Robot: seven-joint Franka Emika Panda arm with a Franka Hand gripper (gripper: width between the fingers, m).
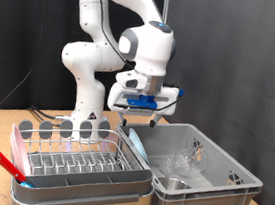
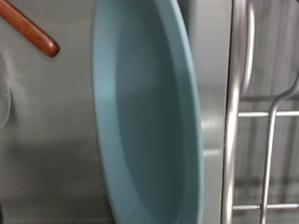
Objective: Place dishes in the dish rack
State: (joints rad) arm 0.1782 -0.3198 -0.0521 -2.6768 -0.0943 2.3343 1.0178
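Observation:
My gripper's fingers stop just above the upper rim of the pale blue plate (image 1: 137,146), so my gripper lowers first and only then closes on the plate.
A pale blue plate (image 1: 137,146) stands on edge, tilted, inside the grey bin, by the wall next to the dish rack (image 1: 70,162). My gripper (image 1: 135,120) hangs directly over the plate's upper rim; its dark fingertips are spread apart there. In the wrist view the blue plate (image 2: 149,112) fills the middle, very close and blurred, with the dish rack's silver wires (image 2: 245,112) beside it and no fingers showing. Other dishes, shiny and clear pieces (image 1: 178,170), lie inside the bin.
The deep grey plastic bin (image 1: 230,182) stands at the exterior view's right, touching the rack's tray. A red handle (image 1: 7,163) rests at the tray's left corner, and a red-brown handle (image 2: 33,35) lies in the bin. Dark rounded pieces (image 1: 79,128) line the rack's back. The robot base stands behind.

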